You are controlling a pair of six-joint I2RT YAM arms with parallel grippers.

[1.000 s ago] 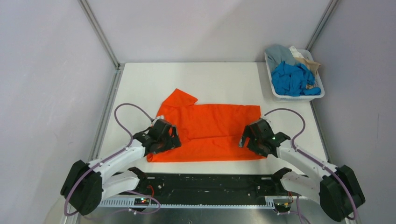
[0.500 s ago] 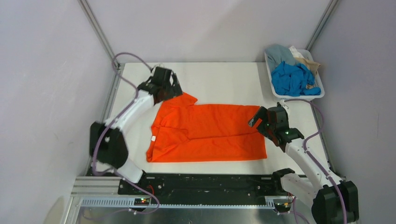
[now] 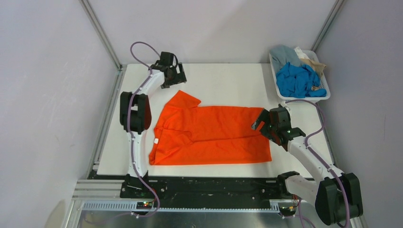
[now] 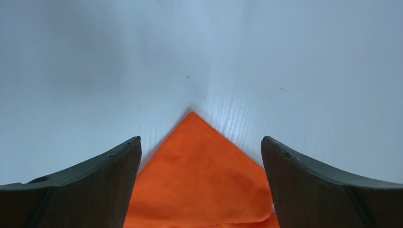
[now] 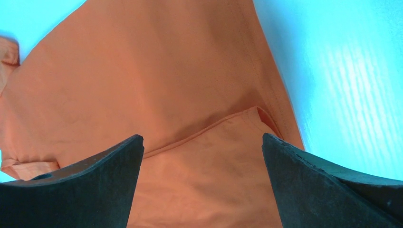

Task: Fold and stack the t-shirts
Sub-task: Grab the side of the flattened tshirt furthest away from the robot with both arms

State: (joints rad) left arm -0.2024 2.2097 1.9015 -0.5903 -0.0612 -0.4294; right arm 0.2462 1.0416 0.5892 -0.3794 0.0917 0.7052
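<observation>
White table shows between the orange sleeve tip and my left gripper's fingers, so it is too early to close. The fingers should move about 6 cm down and about 4 cm back toward my base next, then close on the sleeve tip.
The orange t-shirt (image 3: 209, 135) lies partly folded on the white table (image 3: 228, 80), its near part doubled over and one sleeve sticking out at the far left (image 3: 183, 99). My left gripper (image 3: 175, 80) is open and empty just beyond that sleeve tip, which shows between its fingers in the left wrist view (image 4: 199, 171). My right gripper (image 3: 262, 124) is open and empty above the shirt's right edge; the cloth and its fold line fill the right wrist view (image 5: 190, 142). The bright blue t-shirt (image 3: 297, 80), the grey-blue one (image 3: 284, 53) and the beige one (image 3: 311, 61) lie crumpled in the basket.
A white plastic basket (image 3: 304, 99) stands at the far right corner of the table. Grey walls with metal frame posts (image 3: 102, 38) close in the sides and back. Bare table lies beyond the orange shirt.
My left arm has swung from the shirt's near left corner out to the far left, past the sleeve tip. My right gripper has moved from the near right corner to the right edge.
</observation>
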